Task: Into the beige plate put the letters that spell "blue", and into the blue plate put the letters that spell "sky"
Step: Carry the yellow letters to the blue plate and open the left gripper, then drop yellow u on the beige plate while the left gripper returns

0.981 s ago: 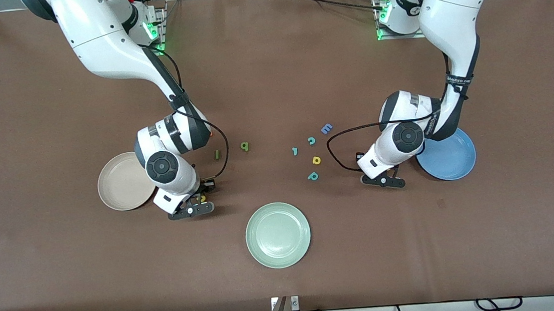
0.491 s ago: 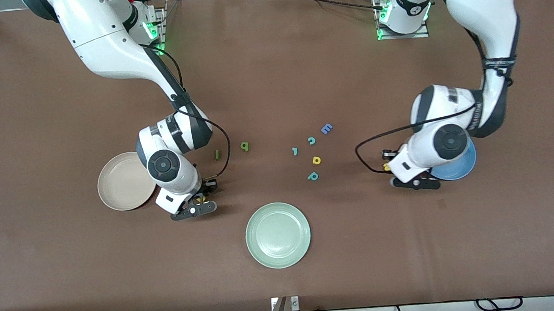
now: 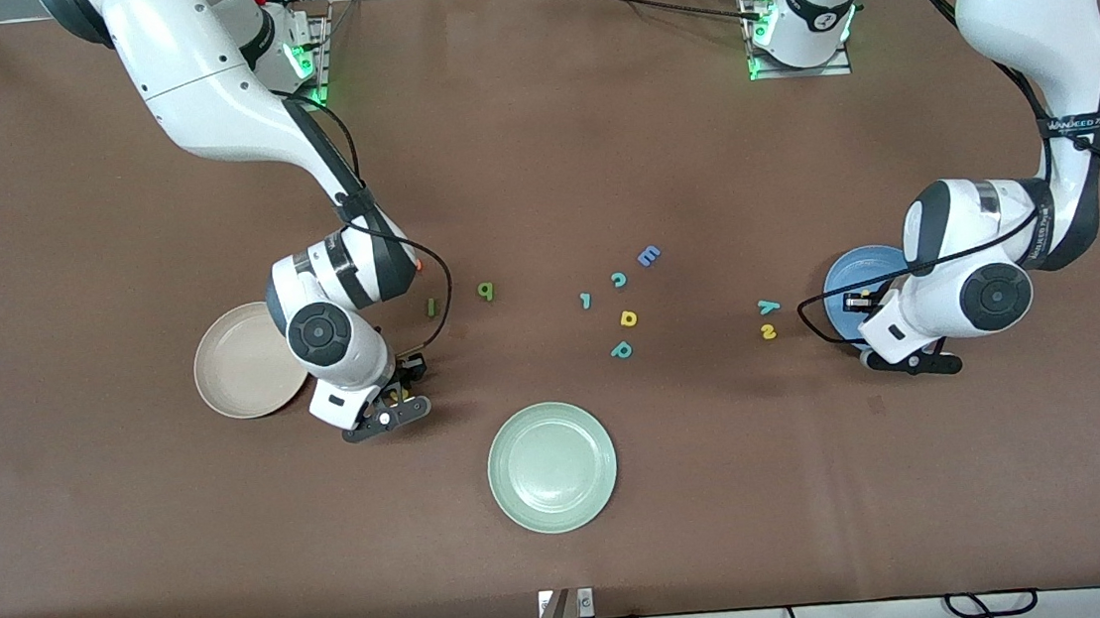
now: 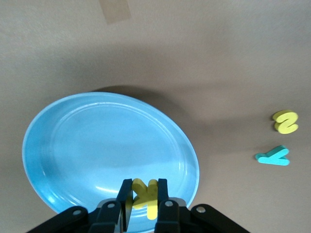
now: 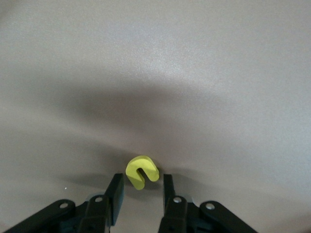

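Note:
The yellow k (image 4: 146, 198) is ready for my left gripper to release. The k hangs low inside the rim of the blue plate in the left wrist view.
My left gripper (image 4: 144, 196) is shut on the yellow k (image 4: 144, 193) and hangs over the blue plate (image 4: 97, 145), near its rim. In the front view the left gripper (image 3: 861, 303) is above the blue plate (image 3: 855, 270). The teal y (image 3: 768, 306) and the yellow s (image 3: 768, 332) lie on the table beside that plate. My right gripper (image 5: 141, 188) stands open low over the table beside the beige plate (image 3: 236, 366). The yellow u (image 5: 142, 172) lies flat just past its fingertips. The dark green l (image 3: 430, 306) and the light green b (image 3: 486, 291) lie nearby.
A pale green plate (image 3: 552, 466) sits nearest the front camera, mid-table. Between the arms lie a teal c (image 3: 618, 280), a blue E (image 3: 648, 257), a yellow a (image 3: 628, 318), a teal p (image 3: 621, 350) and one more small teal letter (image 3: 586, 300).
The left arm has carried the yellow k from beside the y and s to over the blue plate. The right gripper's fingers have drawn a little closer together at the yellow u.

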Available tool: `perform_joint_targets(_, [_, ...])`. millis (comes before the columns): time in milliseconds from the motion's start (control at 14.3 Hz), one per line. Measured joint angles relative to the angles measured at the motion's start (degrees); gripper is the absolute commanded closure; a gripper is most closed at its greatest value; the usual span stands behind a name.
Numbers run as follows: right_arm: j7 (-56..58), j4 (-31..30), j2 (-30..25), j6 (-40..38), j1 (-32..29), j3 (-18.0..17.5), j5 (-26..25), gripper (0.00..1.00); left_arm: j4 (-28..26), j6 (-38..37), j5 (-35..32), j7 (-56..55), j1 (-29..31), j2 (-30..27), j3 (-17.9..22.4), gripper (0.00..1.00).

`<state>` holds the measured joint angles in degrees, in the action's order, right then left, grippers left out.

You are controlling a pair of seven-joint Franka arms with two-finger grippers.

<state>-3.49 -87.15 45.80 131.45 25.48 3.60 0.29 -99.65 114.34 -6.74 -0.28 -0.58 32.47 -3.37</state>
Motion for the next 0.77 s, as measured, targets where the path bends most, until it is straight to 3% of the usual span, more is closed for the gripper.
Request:
perform_joint_targets(70, [0.1,0.0,0.1,0.3,0.0,0.0,0.0,0.60,0.0,0.0,0.0,0.0,0.0,0.3,0.0,0.00])
perform_joint_targets(350, [0.3,0.0,0.6,1.3,0.0,0.0,0.0,0.62,-0.1,0.0,0.0,-0.2,0.0,0.4,-0.4,0.00])
perform_joint_targets(561, [0.4,0.0,0.7,2.0,0.0,0.0,0.0,0.82,-0.1,0.0,0.0,-2.9,-0.3,0.4,-2.7,0.00])
perform_joint_targets(771, [0.5,0.0,0.7,2.1,0.0,0.0,0.0,0.94,-0.1,0.8,0.0,-10.0,-1.2,0.4,-6.9,0.00])
